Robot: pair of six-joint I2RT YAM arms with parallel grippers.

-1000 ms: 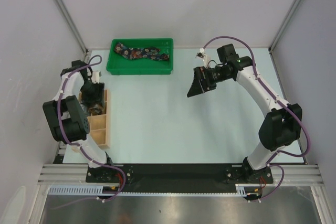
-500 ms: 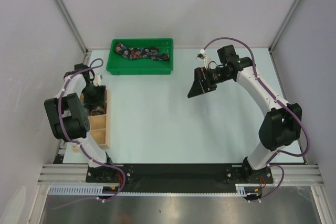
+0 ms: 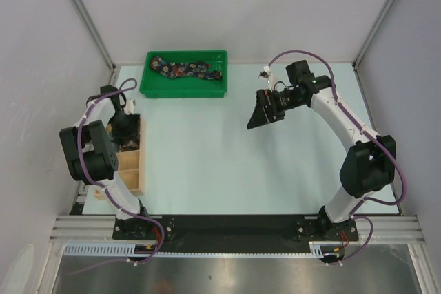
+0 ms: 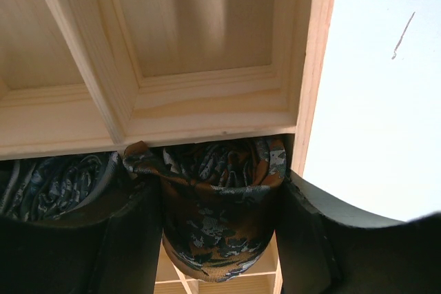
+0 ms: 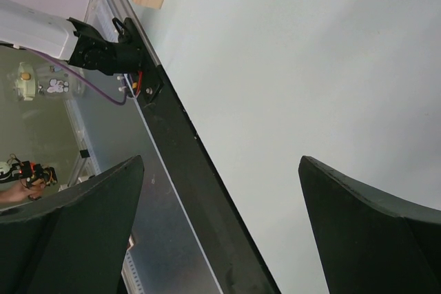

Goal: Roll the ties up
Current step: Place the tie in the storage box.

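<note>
I need to open my left gripper: the rust-brown tie [image 4: 220, 204] is between the box's side and the grey-blue tie, so the rust-brown tie would end up in the section of the box.
My left gripper [image 3: 123, 131] is over the far end of the tan wooden box [image 3: 131, 170]. In the left wrist view it [image 4: 217, 239] is shut on the rolled rust-brown tie [image 4: 220, 204], with a finger on each side, and holds it at the edge of a compartment. A rolled grey-blue tie [image 4: 48, 180] lies in the compartment to the left. The dark navy floral tie [image 3: 187, 70] lies unrolled in the green tray [image 3: 182, 92]. My right gripper [image 3: 260, 111] is open and empty above the table, right of the tray; it also shows in the right wrist view [image 5: 220, 191].
The wooden box [image 4: 207, 101] has several compartments and sits along the table's left edge. The green tray stands at the back, left of centre. The black base rail [image 5: 186, 163] runs along the near edge.
My left arm has shifted slightly over the box, with the rust-brown tie still in its gripper. The right arm has barely moved.
</note>
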